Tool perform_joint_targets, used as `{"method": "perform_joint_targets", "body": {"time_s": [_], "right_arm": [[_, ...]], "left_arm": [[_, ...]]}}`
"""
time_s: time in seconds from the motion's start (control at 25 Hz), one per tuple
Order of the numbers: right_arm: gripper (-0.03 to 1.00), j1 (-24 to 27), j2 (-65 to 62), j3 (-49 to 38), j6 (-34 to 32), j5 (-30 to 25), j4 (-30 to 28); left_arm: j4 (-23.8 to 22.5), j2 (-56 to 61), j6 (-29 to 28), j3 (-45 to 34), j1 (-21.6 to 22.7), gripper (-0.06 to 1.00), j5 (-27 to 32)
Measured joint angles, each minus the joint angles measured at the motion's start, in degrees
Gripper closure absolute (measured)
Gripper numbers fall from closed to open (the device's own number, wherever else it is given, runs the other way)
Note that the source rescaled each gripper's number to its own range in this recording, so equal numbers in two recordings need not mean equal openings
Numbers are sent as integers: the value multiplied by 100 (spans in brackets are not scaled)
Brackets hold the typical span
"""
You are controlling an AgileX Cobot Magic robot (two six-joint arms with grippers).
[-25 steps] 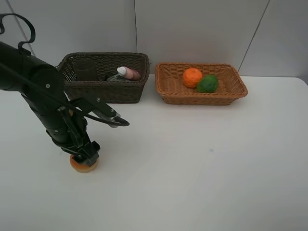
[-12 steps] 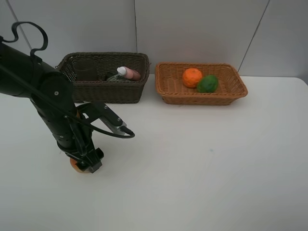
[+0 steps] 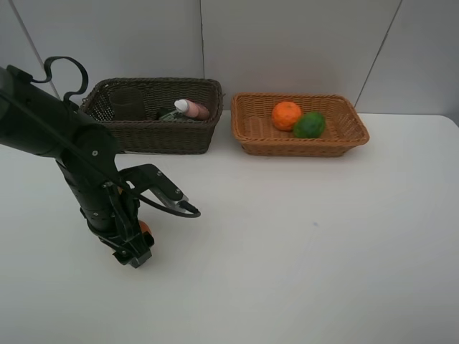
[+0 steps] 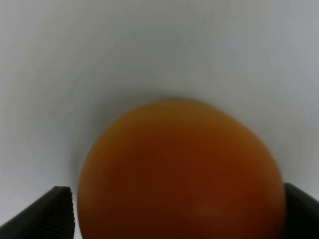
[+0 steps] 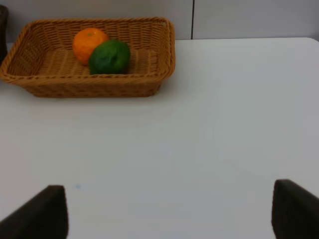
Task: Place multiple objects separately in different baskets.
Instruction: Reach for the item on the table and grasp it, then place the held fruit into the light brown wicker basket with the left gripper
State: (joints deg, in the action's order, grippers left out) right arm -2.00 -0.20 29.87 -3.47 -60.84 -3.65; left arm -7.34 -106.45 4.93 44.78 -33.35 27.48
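The peach is between my left gripper's fingers, close above the white table. My left gripper would hold the peach if it closed now, so it needs to close on the peach.
The red-orange peach sits on the white table, mostly hidden under my left arm in the high view. My left gripper is open, with one finger on each side of the peach. The orange and green lime lie in the light tan basket. The pink bottle, mauve cup and dark pump bottle are in the dark brown basket. My right gripper is open and empty, outside the high view.
Both baskets stand side by side at the back of the white table, against a grey wall. A black cable loops off my left arm beside the peach.
My left arm has swung and lowered over the peach, so less of the fruit shows in the high view. Baskets and their contents have not moved.
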Motion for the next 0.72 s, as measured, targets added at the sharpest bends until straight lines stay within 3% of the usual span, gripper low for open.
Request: {"method": "perform_joint_targets", "body": {"time_s": [0.2,0.28,0.36,0.72], "right_arm": [[34,0,0,0,0,0,0],[34,0,0,0,0,0,0],[34,0,0,0,0,0,0],[34,0,0,0,0,0,0]], "left_arm": [[0,0,0,0,0,-4,-12],[0,0,0,0,0,5,-23],[0,0,0,0,0,21,-23],[0,0,0,0,0,22,-28]]}}
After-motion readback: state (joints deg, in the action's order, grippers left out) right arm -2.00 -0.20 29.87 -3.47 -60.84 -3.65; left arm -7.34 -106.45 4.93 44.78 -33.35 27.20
